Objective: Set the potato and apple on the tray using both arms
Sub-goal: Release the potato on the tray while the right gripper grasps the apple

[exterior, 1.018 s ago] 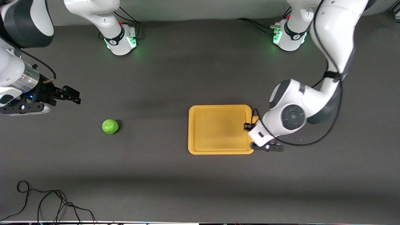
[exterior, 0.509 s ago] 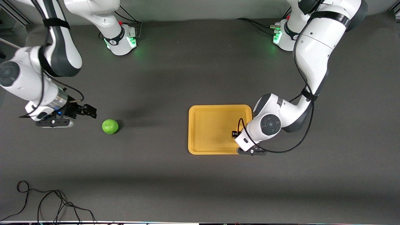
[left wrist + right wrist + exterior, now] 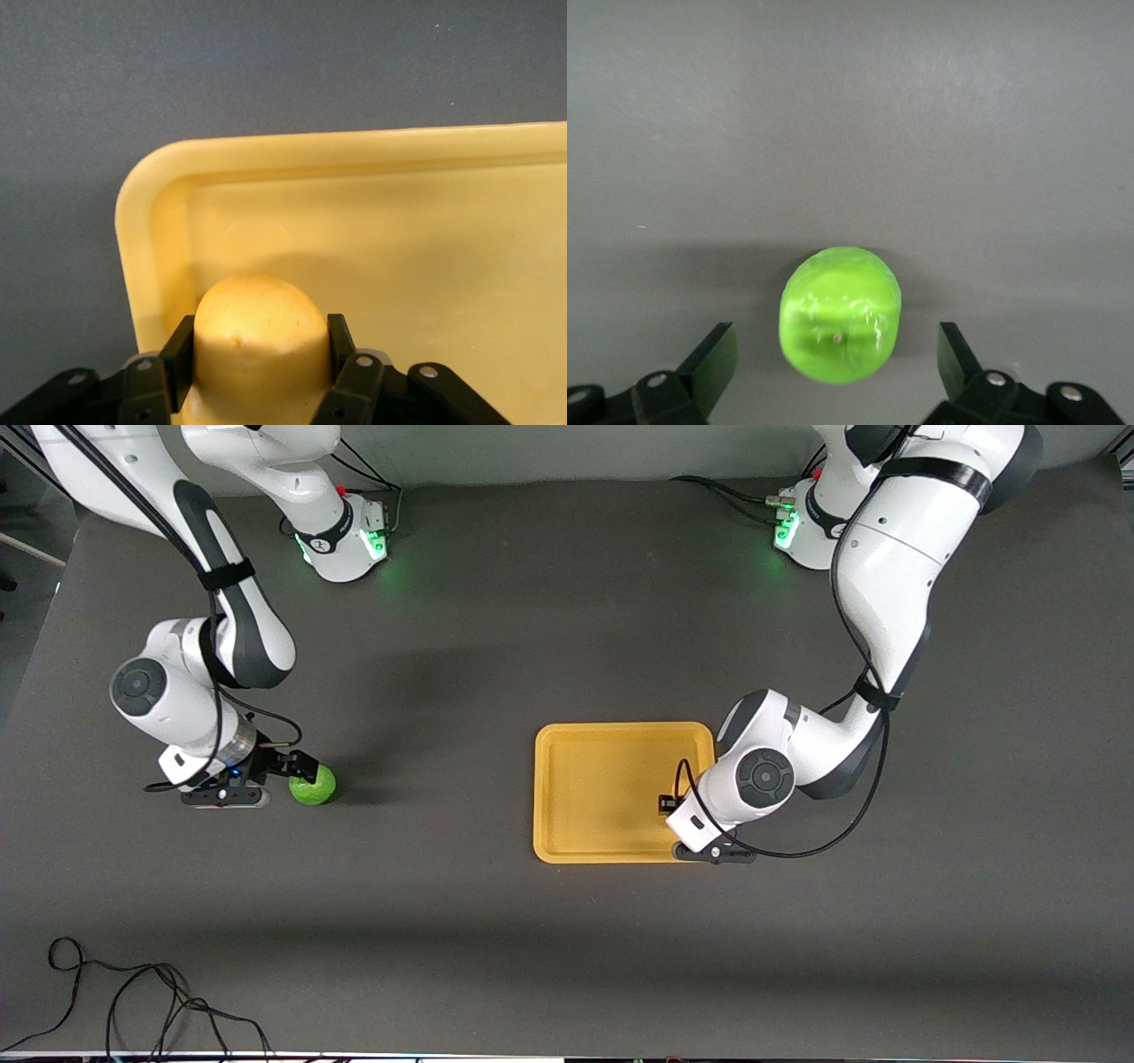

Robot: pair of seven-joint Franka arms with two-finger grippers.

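Bare table is showing between my right gripper's fingers and the green apple [image 3: 312, 785]. My fingers should first move down about 5 cm and only then close on the apple.
The yellow-orange tray [image 3: 602, 793] lies flat on the dark table. My left gripper [image 3: 666, 806] is low over the part of the tray toward the left arm's end, shut on the glossy yellow potato [image 3: 261, 341]. The potato sits between the two black fingers [image 3: 182, 350] over the tray floor near a rounded corner of the rim [image 3: 142, 190]. The arm hides the potato in the front view. The green apple [image 3: 312, 785] lies on the table toward the right arm's end. My right gripper [image 3: 299, 769] is still about 5 cm too high to grasp the apple [image 3: 840, 314], open and apart from it.
A loose black cable [image 3: 133, 1001] lies at the table's edge nearest the front camera, toward the right arm's end. The two arm bases [image 3: 345, 536] with green lights stand along the edge farthest from that camera.
My right arm has come down toward the apple, its open fingers not yet low enough to close on it. My left gripper moved from the tray's edge to over the tray, then stayed still.
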